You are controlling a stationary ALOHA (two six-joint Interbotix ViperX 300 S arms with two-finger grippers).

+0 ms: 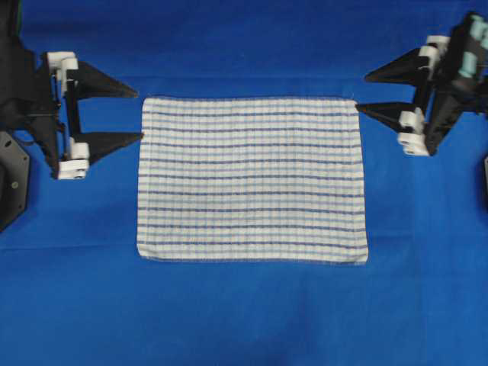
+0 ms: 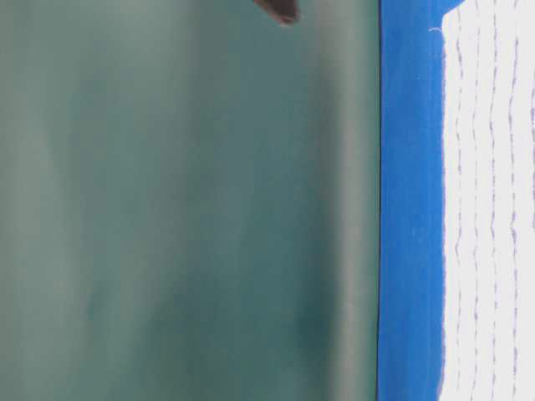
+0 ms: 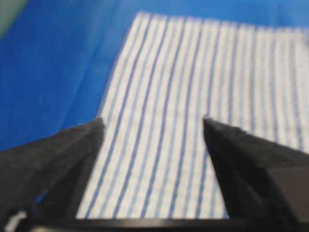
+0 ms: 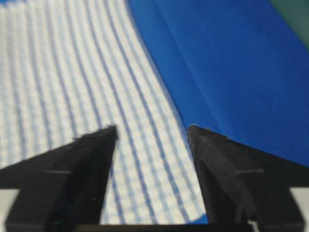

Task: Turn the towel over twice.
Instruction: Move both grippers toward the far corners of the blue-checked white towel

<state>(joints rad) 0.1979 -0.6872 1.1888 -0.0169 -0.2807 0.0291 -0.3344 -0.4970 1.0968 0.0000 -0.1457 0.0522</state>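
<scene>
My right gripper needs to turn the towel over, so next it needs to grab the towel [image 1: 252, 179] by its corner on the far hem [image 1: 350, 104].
The towel [image 1: 252, 179] lies flat and spread out in the middle of the blue cloth, checked face up, white with dark and light blue stripes. My left gripper [image 1: 139, 113] stands open just off the towel's far left corner, with nothing between its fingers. In the left wrist view the towel [image 3: 193, 72] runs under the open left gripper [image 3: 152, 121]. My right gripper [image 1: 361, 91] is open at the far right corner, its nearer fingertip at the towel's edge. The right wrist view shows the towel [image 4: 72, 72] beneath the open right gripper [image 4: 152, 128]. The towel [image 2: 493, 209] lies flat at table level.
A large plain blue cloth [image 1: 244, 320] covers the table around the towel, with free room in front and behind. The cloth's edge [image 2: 410, 209] shows at table level against a green backdrop [image 2: 184, 209]. A dark fingertip [image 2: 280, 10] hangs above the table.
</scene>
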